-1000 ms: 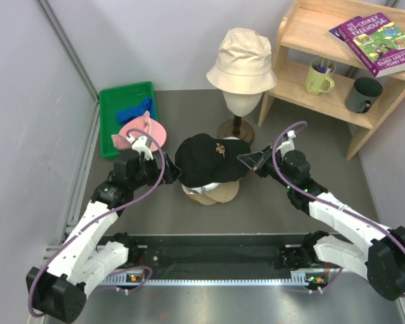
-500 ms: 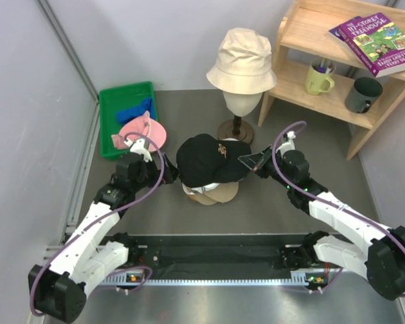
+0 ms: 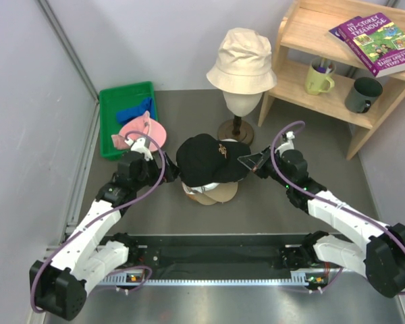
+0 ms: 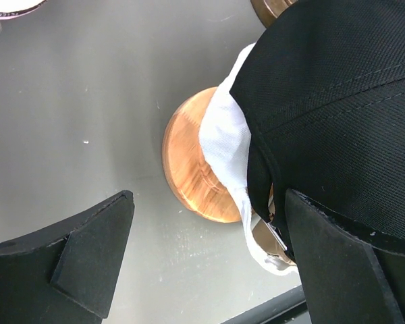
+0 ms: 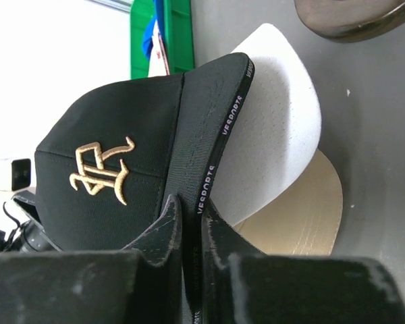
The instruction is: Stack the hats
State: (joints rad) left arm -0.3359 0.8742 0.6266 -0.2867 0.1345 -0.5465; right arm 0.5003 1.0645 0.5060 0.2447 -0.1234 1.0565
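My left gripper reaches the pink cap and picks up its brim's side edge [image 3: 157, 146] [image 4: 15, 9] next. This leaves the brim free for my right gripper to stack the pink cap.
A black cap [image 3: 209, 158] with a gold logo sits on top of a white cap [image 4: 226, 135] and a tan cap [image 5: 304, 216] on the round wooden stand [image 4: 189, 169]. My right gripper [image 3: 251, 162] is shut on the black cap's brim [image 5: 209, 135]. My left gripper [image 3: 165, 172] is open at the stack's left side, with the black cap's rear edge beside its right finger [image 4: 351, 263]. A pink cap [image 3: 143, 131] lies in the green tray [image 3: 125, 91], which also holds a blue cap [image 3: 136, 108]. The cream bucket hat [image 3: 241, 61] sits on the head form [image 3: 241, 101].
The head form's dark round base [image 3: 236, 129] stands just behind the stack. A wooden shelf [image 3: 304, 81] at the back right holds two mugs and two books. Grey walls close in the left and back.
The black cap has shifted slightly right and settled on the stack. My left gripper has moved a little at the cap's back. My right gripper still holds the brim.
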